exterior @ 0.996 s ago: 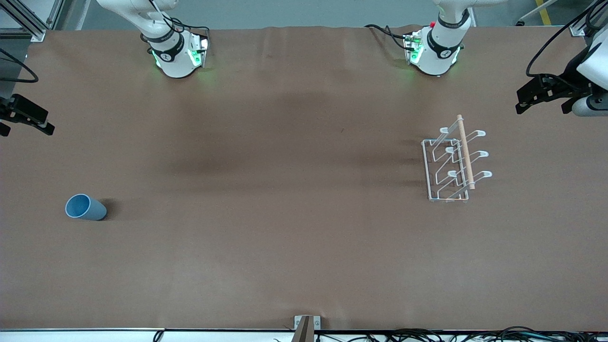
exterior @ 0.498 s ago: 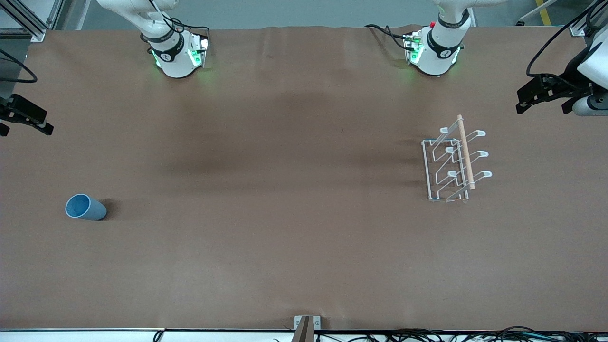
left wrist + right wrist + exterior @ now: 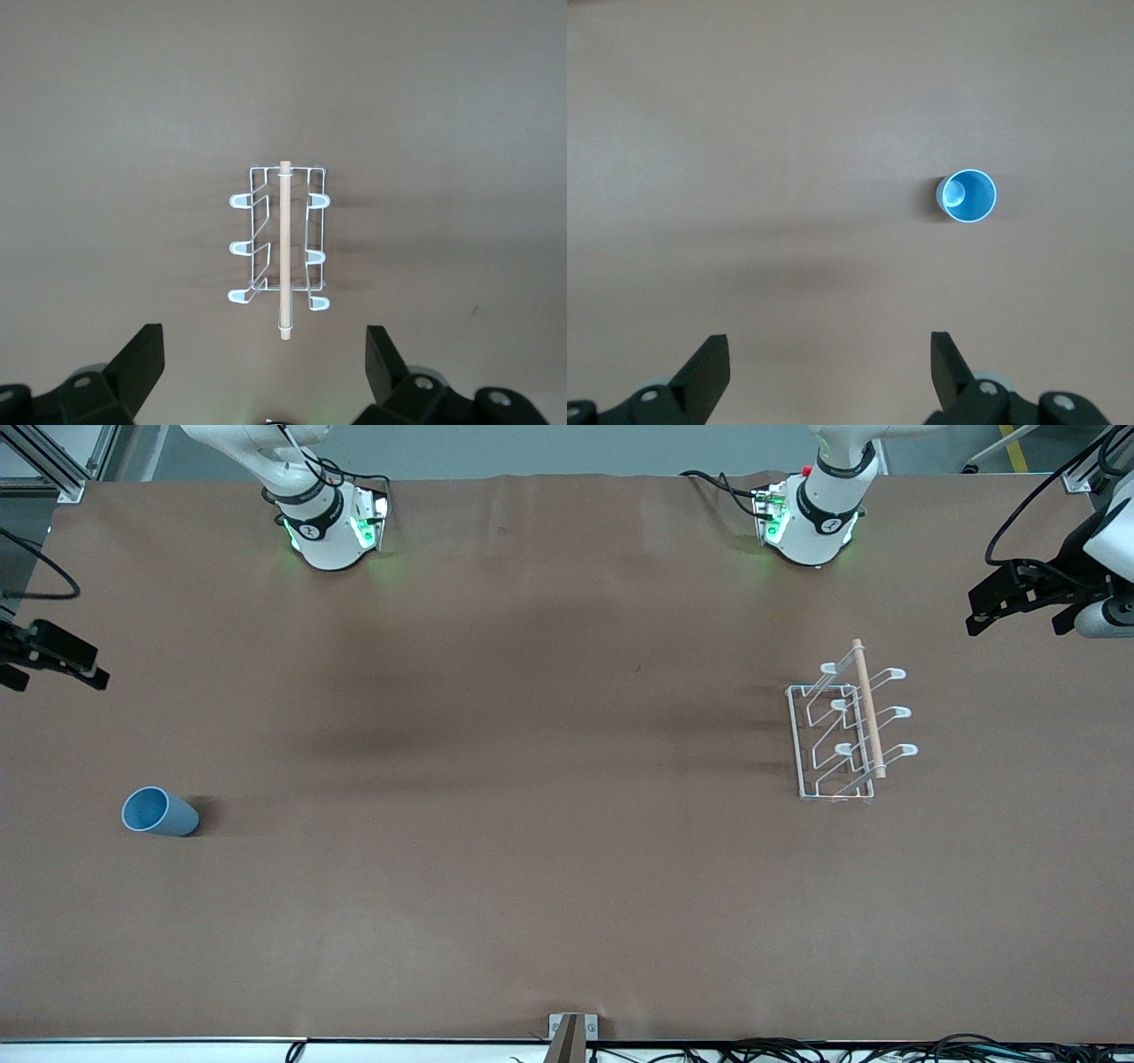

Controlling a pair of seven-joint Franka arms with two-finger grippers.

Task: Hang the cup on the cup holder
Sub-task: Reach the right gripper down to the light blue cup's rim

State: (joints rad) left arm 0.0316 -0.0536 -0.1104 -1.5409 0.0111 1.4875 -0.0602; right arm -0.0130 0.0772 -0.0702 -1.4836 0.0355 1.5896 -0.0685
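Observation:
I need to grab the light-blue cup by its rim (image 3: pixel 147 788) with my right gripper next, so that it can go onto the cup holder (image 3: pixel 842 735).
The light-blue cup (image 3: pixel 159 812) stands upright, mouth up, near the right arm's end of the table; it also shows in the right wrist view (image 3: pixel 969 197). The white wire cup holder (image 3: pixel 842 735) with its wooden rod stands toward the left arm's end, and shows in the left wrist view (image 3: pixel 282 248). No cup hangs on it. My right gripper (image 3: pixel 53 676) is open and empty, high over the table edge, well apart from the cup (image 3: pixel 829 359). My left gripper (image 3: pixel 1016 615) is open and empty, high up beside the holder (image 3: pixel 266 359).
Both arm bases (image 3: pixel 330 527) (image 3: pixel 811 518) stand along the table's back edge. A small metal bracket (image 3: pixel 571 1032) and cables sit at the front edge. The brown table cover (image 3: pixel 532 779) is bare between the cup and the holder.
My right gripper has shifted slightly inward over the table edge. My left gripper has drifted slightly. The cup and holder have not moved.

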